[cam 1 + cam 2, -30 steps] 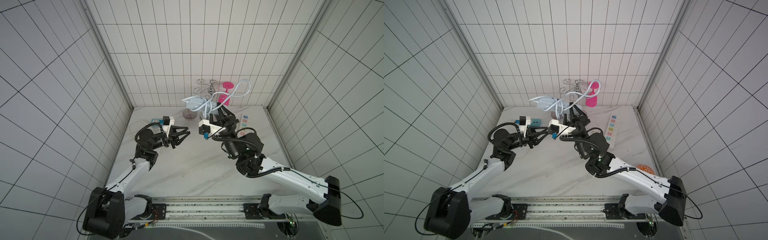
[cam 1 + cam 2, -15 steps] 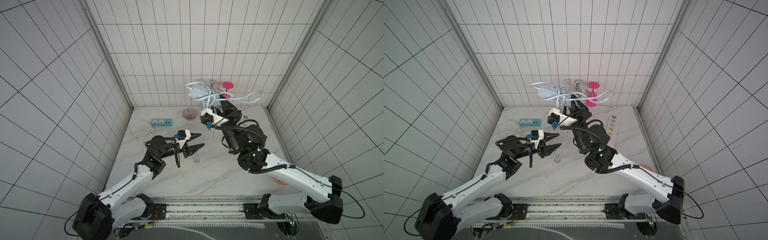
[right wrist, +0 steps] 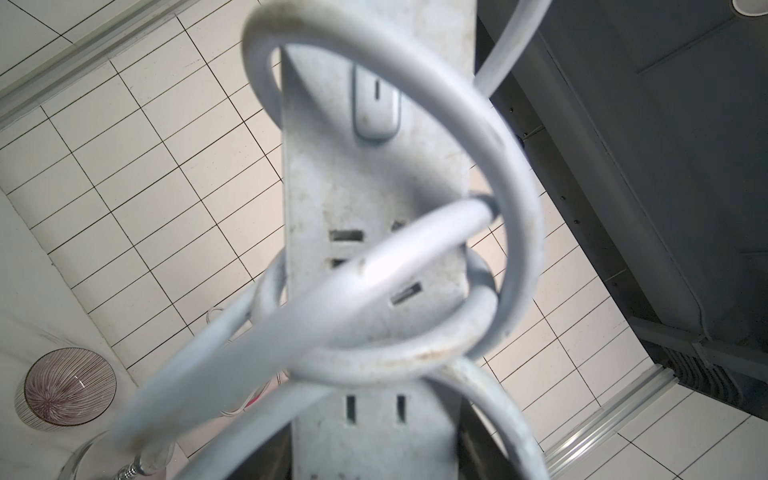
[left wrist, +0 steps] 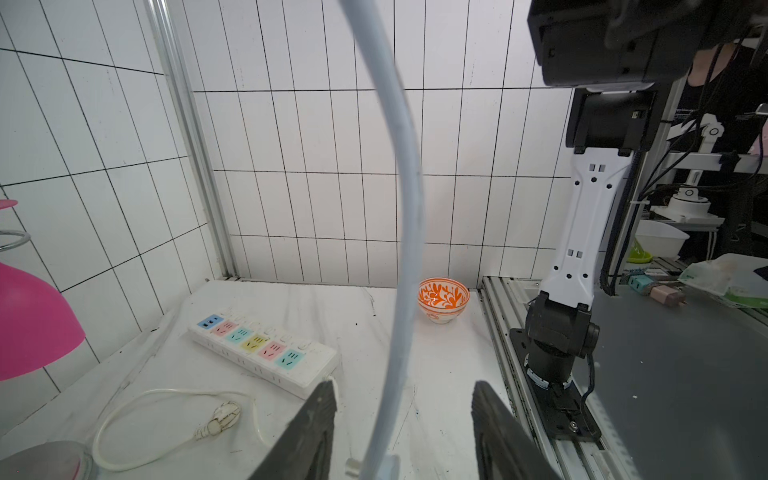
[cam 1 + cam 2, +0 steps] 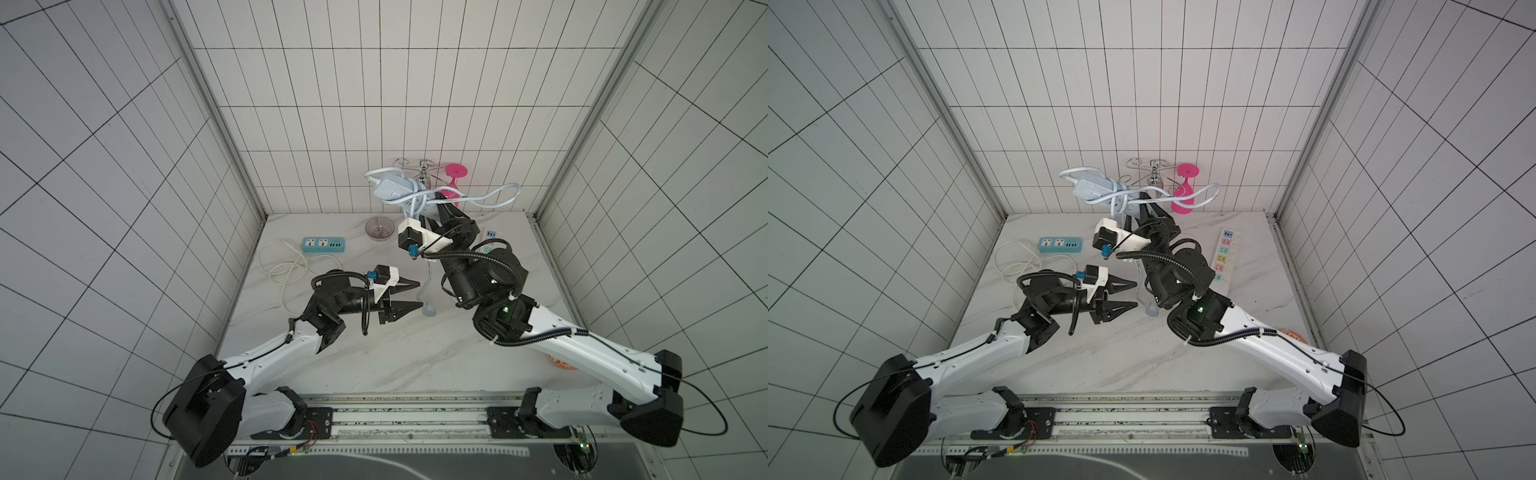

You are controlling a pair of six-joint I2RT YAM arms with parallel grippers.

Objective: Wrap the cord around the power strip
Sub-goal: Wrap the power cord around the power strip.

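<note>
The left gripper grabs the cord near the plug next, so the hanging cord's length stays free to wrap around the power strip.
My right gripper (image 5: 434, 204) (image 5: 1141, 200) is shut on the pale grey-blue power strip (image 5: 392, 189) (image 5: 1092, 189) (image 3: 374, 174), holding it high near the back wall. Its jaws sit on either side of the strip's lower end. The cord (image 5: 494, 199) (image 5: 1204, 197) (image 3: 511, 166) loops loosely round the strip and hangs down, with the plug (image 5: 429, 311) (image 5: 1151, 309) dangling above the table. My left gripper (image 5: 419, 294) (image 5: 1137, 294) (image 4: 404, 386) is open low over the table. In the left wrist view the hanging cord (image 4: 409, 199) runs between its fingers, touching neither.
A teal strip (image 5: 323, 244) with a coiled white cord (image 5: 286, 266) lies at the back left. A striped bowl (image 5: 379, 228), a pink glass (image 5: 455, 183) and a metal rack (image 5: 422, 166) stand at the back. A long white strip (image 5: 1223, 257) (image 4: 266, 351) and an orange bowl (image 4: 443, 299) are on the right.
My left gripper has come away from the strip, moved down to the table's middle and opened wider. The right arm has lifted the power strip higher; the cord now hangs down.
</note>
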